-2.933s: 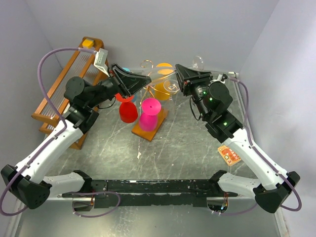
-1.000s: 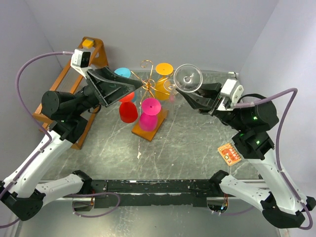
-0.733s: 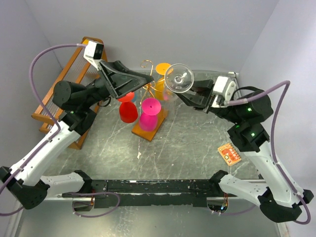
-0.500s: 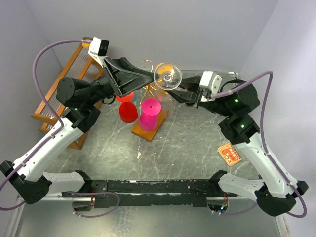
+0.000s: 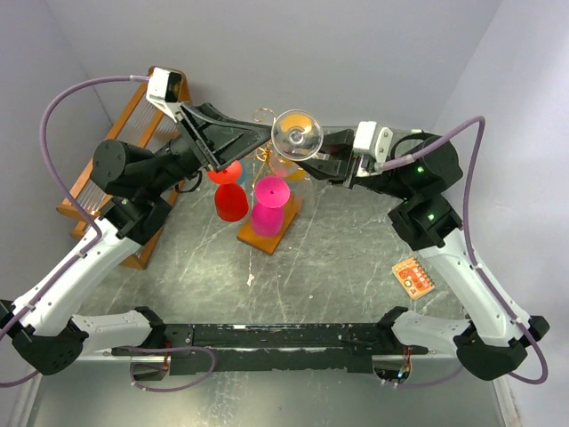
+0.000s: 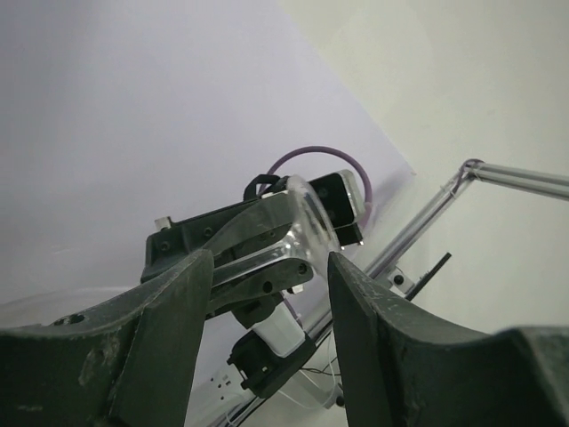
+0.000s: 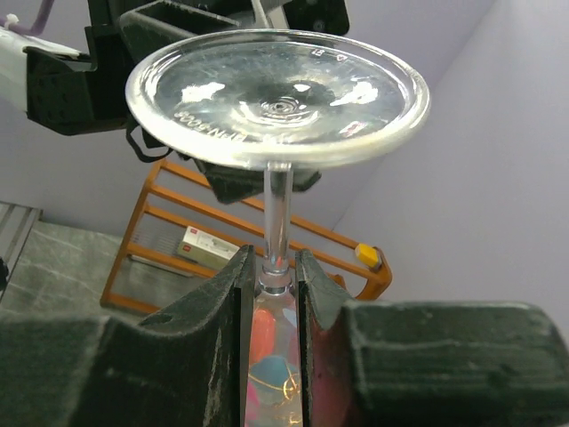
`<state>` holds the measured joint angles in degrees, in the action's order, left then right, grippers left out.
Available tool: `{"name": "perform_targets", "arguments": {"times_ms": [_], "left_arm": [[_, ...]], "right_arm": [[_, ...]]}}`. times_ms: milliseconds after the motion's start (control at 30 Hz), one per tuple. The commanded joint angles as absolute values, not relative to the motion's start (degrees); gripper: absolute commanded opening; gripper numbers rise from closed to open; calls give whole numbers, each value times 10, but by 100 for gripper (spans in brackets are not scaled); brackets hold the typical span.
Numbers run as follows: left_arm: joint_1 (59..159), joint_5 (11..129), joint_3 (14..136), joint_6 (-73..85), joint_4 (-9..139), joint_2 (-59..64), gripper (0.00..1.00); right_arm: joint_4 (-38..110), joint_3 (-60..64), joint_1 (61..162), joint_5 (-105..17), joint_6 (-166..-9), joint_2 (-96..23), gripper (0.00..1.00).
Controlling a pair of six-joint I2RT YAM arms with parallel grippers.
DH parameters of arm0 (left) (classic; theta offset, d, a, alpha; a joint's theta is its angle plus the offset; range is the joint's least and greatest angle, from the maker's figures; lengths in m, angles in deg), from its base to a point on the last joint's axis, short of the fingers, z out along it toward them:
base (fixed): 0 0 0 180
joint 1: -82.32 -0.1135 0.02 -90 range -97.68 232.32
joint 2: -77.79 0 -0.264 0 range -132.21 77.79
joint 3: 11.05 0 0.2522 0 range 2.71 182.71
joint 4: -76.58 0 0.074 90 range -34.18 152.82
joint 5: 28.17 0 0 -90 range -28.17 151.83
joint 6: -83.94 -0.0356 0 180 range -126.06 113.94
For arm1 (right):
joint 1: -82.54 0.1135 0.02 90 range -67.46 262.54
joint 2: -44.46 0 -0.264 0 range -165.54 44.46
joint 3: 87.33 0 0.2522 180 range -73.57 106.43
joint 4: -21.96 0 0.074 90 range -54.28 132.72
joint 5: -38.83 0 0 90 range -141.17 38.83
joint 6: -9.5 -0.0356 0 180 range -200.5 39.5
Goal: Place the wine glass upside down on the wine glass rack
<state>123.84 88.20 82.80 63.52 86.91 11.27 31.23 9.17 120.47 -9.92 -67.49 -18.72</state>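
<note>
The clear wine glass will next be grabbed by the edge of its foot point(image 5: 277, 139) point(image 6: 317, 215) with my left gripper. The glass's stem then stays free to go into the rack.
A clear wine glass point(image 5: 297, 133) hangs upside down, foot uppermost, above the rack's right side. My right gripper point(image 5: 308, 165) is shut on it where the stem point(image 7: 277, 218) meets the bowl; the round foot point(image 7: 277, 93) fills the top of the right wrist view. The wine glass rack is a gold wire stand point(image 5: 264, 116) on a brown wooden base point(image 5: 258, 238), with red point(image 5: 231, 201), pink point(image 5: 269, 203) and orange point(image 5: 286, 165) glasses hanging upside down on it. My left gripper point(image 5: 263, 140) is open just left of the clear glass with nothing between its fingers point(image 6: 191, 294).
A tall orange-brown slatted wooden frame point(image 5: 111, 173) leans at the far left, holding a white box point(image 7: 209, 245) and a yellow piece point(image 7: 367, 256). A small orange packet point(image 5: 413, 277) lies on the table at right. A black rail point(image 5: 276, 336) runs along the near edge.
My right arm has carried the glass leftward, to above the rack. My left gripper has swung right toward the glass, and its jaws have opened.
</note>
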Motion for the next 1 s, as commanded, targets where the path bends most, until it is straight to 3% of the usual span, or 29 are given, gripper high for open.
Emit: {"name": "perform_targets", "arguments": {"times_ms": [0, 233, 567, 967], "left_arm": [[1242, 847, 840, 615, 819, 123, 67], [1242, 839, 831, 613, 812, 130, 71], [1242, 735, 785, 579, 775, 197, 68], [1242, 793, 848, 548, 727, 164, 75]], "right_arm": [[326, 129, 1203, -99, -649, -203, 0], [358, 147, 1204, -103, -630, -228, 0], [346, 138, 1204, -119, -628, -222, 0], [394, 174, 1228, -151, -592, -251, 0]]}}
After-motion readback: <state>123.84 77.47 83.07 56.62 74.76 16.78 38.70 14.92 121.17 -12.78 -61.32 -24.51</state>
